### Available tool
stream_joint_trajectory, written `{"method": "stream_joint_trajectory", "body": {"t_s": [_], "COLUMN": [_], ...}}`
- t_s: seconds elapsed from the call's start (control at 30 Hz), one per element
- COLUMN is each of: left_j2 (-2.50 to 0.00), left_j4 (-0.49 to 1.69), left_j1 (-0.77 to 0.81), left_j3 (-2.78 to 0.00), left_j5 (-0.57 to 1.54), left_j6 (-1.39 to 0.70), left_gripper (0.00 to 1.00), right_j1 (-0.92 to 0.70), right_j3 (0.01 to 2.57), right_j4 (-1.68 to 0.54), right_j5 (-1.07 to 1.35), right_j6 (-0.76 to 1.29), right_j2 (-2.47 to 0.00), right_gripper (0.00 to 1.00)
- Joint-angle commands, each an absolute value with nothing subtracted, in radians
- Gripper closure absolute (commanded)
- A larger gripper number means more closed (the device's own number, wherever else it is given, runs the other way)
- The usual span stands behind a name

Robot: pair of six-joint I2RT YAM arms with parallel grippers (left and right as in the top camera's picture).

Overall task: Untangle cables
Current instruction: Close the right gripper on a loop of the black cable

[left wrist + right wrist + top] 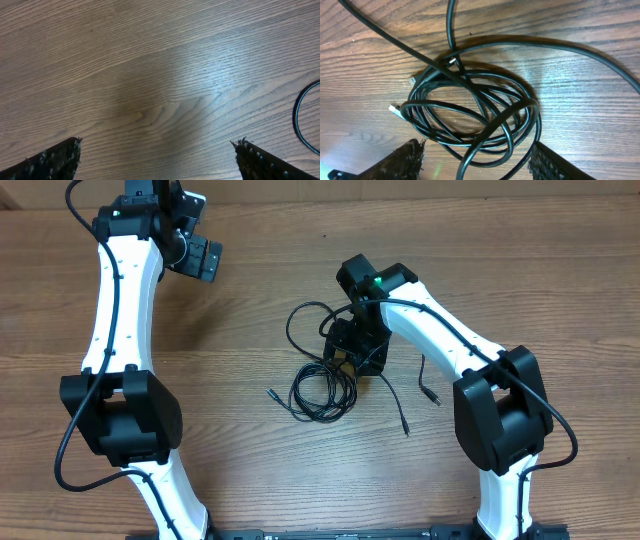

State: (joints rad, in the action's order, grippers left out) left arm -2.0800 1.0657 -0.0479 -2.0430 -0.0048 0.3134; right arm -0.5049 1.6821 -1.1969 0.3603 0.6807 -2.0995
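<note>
The raised cable loop (347,366) (484,136) is at the tangle's edge. My right gripper will next grab only that loop to untangle the cables and leave the other loops free.
The cables (322,385) lie as a tangle of thin black loops in the middle of the table, with loose plug ends trailing left, right and down. In the right wrist view the coiled loops (470,115) fill the centre, with a silvery plug tip at their left. My right gripper (358,362) hovers over the tangle's right edge; its jaws (477,162) are open with cable loops lying between them. My left gripper (203,258) is at the far left back, open and empty (157,157) over bare wood; a bit of black cable (305,120) shows at the right edge.
The table (250,300) is brown wood grain. One separate plug end (431,394) lies right of the tangle near my right arm. Thicker black wires run along both white arms.
</note>
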Motion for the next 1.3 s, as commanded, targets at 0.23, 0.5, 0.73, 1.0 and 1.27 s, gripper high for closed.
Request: {"method": "stream_joint_trajectory", "body": {"t_s": [0.23,0.5,0.73,1.0,1.27], "left_j2": [-2.086,-2.086,-2.087,-2.087,-2.087], "left_j4": [1.042,1.018,1.016,1.017,1.017], "left_j1": [-0.054,-0.054,-0.054,-0.054,-0.054], "left_j3": [-2.066,-2.066,-2.066,-2.066,-2.066], "left_j5": [-0.010,-0.011,-0.011,-0.011,-0.011], "left_j6": [0.317,0.317,0.317,0.317,0.317], "left_gripper": [0.01,0.00,0.01,0.00,0.00], "right_j1": [-0.509,-0.511,-0.511,-0.511,-0.520], "right_j3": [1.703,1.686,1.673,1.628,1.623], "right_j4": [-1.198,-1.178,-1.175,-1.151,-1.148], "right_j5": [0.376,0.394,0.402,0.421,0.427], "right_j6": [0.737,0.754,0.759,0.770,0.770], "right_j2": [-2.095,-2.101,-2.104,-2.104,-2.104], "right_gripper": [0.69,0.60,0.63,0.63,0.75]}}
